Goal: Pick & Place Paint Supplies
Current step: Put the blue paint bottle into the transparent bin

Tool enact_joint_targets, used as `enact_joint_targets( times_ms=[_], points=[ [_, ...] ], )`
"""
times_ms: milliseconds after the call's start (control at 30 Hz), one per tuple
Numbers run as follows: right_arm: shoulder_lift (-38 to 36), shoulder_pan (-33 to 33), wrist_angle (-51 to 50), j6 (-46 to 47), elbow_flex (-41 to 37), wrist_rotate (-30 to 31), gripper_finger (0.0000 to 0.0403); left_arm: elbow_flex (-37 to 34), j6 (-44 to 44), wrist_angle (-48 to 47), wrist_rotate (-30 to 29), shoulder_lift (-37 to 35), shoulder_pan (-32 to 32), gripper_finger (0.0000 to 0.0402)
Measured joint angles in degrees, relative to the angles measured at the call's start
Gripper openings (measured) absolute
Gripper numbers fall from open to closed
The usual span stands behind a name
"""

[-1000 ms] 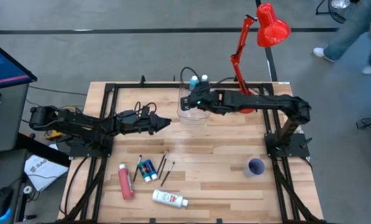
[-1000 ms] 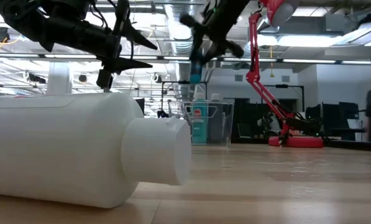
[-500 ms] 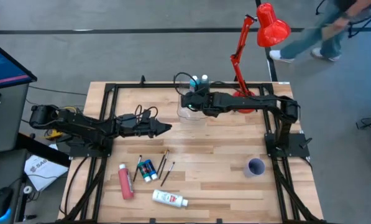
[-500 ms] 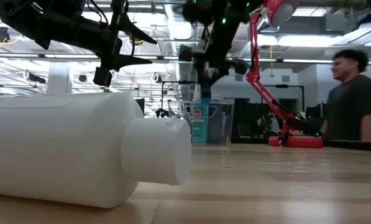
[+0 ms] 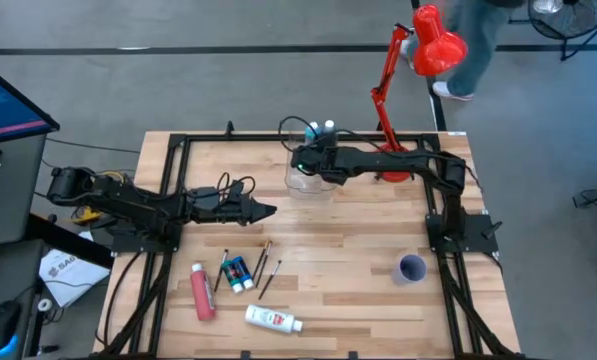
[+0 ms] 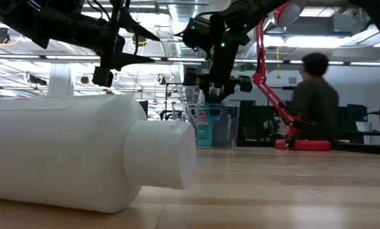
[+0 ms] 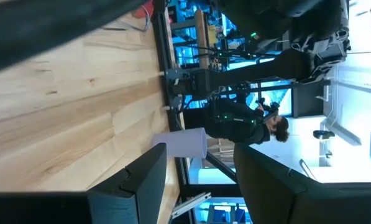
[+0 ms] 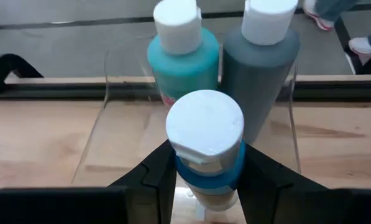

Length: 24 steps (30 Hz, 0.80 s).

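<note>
The small blue bottle is still above the clear box's bottom and would drop if my right gripper opened now, so it is too early to release before lowering it.
My right gripper is shut on a small blue bottle with a white cap, over the clear box at the table's far middle. A teal bottle and a grey bottle stand upright in that box. My left gripper is open in the air left of centre and holds nothing. On the near left of the table lie a pink-red bottle, small blue-green bottles, thin brushes and a white tube, which fills the low view's foreground. My right gripper pinches the blue bottle between its two fingers on the blue body just under the white cap. The bottle stands upright in the hold, its lower end inside the clear box's walls. Whether it rests on the box floor cannot be told.
A purple cup stands at the near right. A red desk lamp rises from the far right corner. A black frame runs around the table. A person passes behind the far edge. Bare wood lies between box and cup.
My right gripper has come down with the blue bottle toward the clear box and shifted slightly to the table's left. My left gripper has drifted a little toward the near edge, still open. A person has walked past behind the table.
</note>
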Motion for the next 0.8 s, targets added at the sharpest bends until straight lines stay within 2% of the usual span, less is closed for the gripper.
enact_joint_targets(
  times_ms=[100, 800],
  points=[
    [1.61, -0.08, 2.22, -0.18, 0.13, 0.27, 0.0124, 0.0, 0.0, -0.07, 0.02, 0.0, -0.11, 0.0182],
    [3.56, -3.77, 0.89, 2.88, -0.42, -1.24, 0.0125, 0.0, -0.04, -0.35, 0.45, 0.0, -0.11, 0.0182]
  ],
)
